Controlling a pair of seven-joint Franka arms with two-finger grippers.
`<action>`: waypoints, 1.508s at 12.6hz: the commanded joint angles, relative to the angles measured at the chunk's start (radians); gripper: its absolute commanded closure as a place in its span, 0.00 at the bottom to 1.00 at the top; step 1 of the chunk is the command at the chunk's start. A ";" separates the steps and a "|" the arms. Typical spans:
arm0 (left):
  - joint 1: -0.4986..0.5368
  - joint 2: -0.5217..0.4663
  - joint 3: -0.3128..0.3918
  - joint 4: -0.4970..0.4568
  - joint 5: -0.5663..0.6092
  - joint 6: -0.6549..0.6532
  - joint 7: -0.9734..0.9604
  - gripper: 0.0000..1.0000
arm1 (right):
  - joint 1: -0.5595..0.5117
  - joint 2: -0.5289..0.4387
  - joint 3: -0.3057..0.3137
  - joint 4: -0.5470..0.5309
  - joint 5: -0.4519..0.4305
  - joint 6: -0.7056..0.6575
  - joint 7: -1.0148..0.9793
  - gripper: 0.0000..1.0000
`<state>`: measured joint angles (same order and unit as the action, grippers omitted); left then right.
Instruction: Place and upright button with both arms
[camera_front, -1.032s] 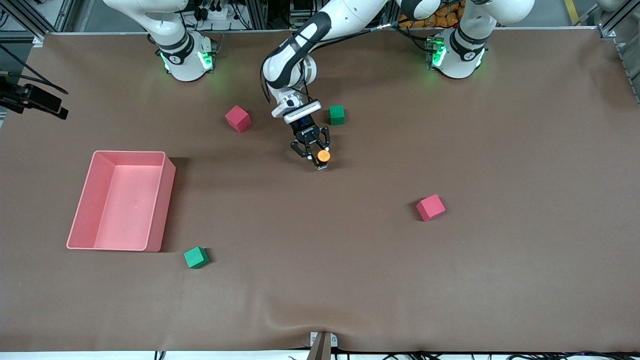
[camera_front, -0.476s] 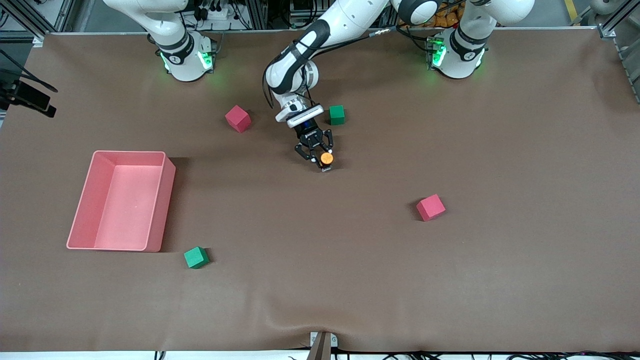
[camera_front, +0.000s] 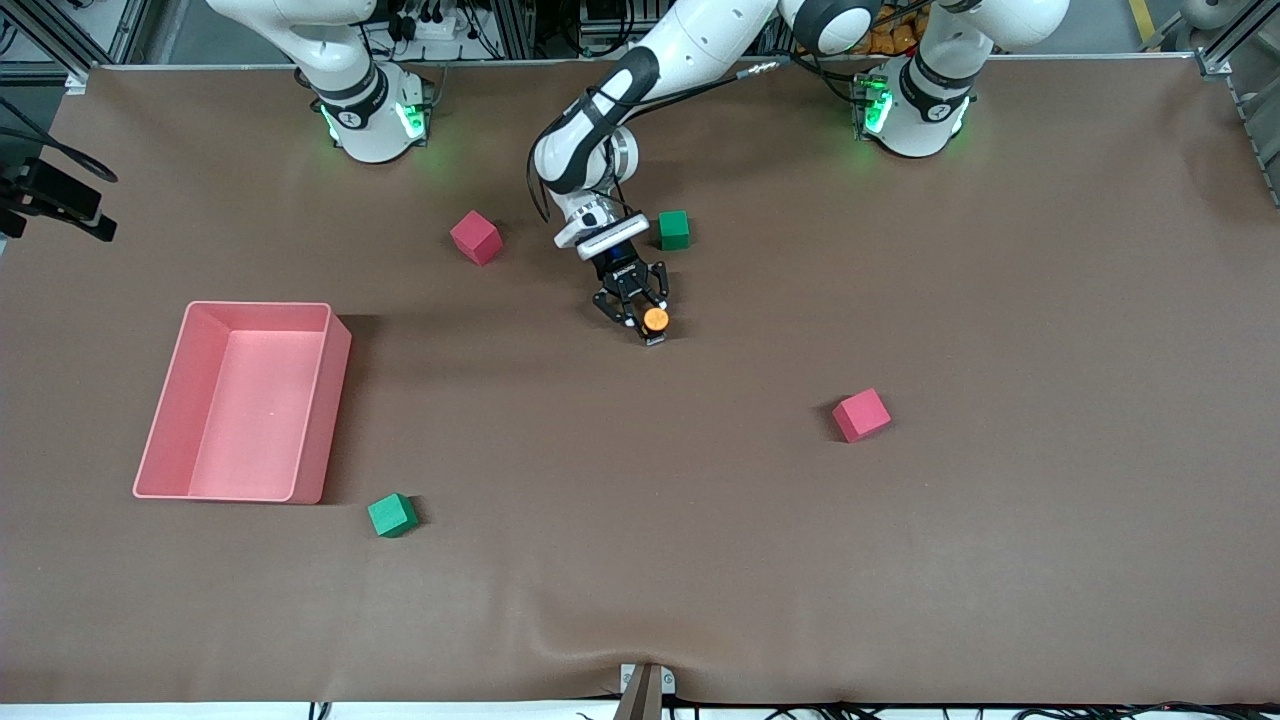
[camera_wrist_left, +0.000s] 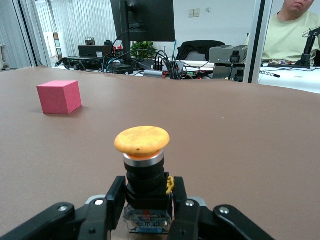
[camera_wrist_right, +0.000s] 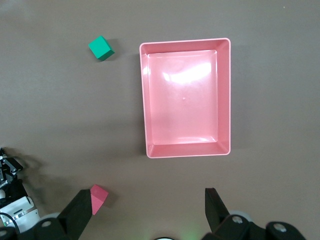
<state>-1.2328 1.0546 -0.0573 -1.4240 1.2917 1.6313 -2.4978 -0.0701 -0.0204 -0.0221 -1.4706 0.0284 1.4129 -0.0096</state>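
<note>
The button's black body (camera_front: 654, 334) (camera_wrist_left: 146, 177) is upright, low on the tabletop, so the button would stand. It is now time for my left gripper to open.
The button (camera_front: 655, 319) has a round orange cap (camera_wrist_left: 142, 139) on a black body and stands cap-up near the middle of the brown table. My left gripper (camera_front: 647, 324) is shut on its black body, one finger (camera_wrist_left: 116, 197) on each side, low over the mat. I cannot tell whether the button's base touches the mat. My right gripper (camera_wrist_right: 146, 200) is at the left edge of the front view. In the right wrist view it hangs high over the table with its fingers wide open and nothing between them.
A pink bin (camera_front: 335, 400) (camera_wrist_right: 144, 100) sits toward the right arm's end. Pink cubes (camera_front: 476, 237) (camera_front: 861, 414) and green cubes (camera_front: 674, 229) (camera_front: 392, 515) lie scattered. The green cube beside the left wrist is closest to the gripper.
The left gripper has shifted slightly toward the left arm's end and sunk a little, still holding the button. Cubes and bin have not moved.
</note>
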 joint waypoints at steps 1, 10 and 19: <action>-0.011 0.034 0.008 0.046 0.021 -0.022 -0.012 0.77 | -0.054 0.007 0.010 0.006 0.024 -0.011 -0.030 0.00; -0.011 0.035 0.008 0.047 0.023 -0.021 0.002 0.00 | 0.006 0.010 0.018 0.012 0.022 -0.015 -0.033 0.00; -0.022 -0.047 -0.030 0.042 -0.052 -0.059 0.078 0.00 | -0.007 0.005 0.014 0.012 0.021 -0.017 -0.020 0.00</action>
<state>-1.2482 1.0473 -0.0774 -1.3858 1.2765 1.5976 -2.4705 -0.0681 -0.0150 -0.0099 -1.4722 0.0383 1.4045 -0.0332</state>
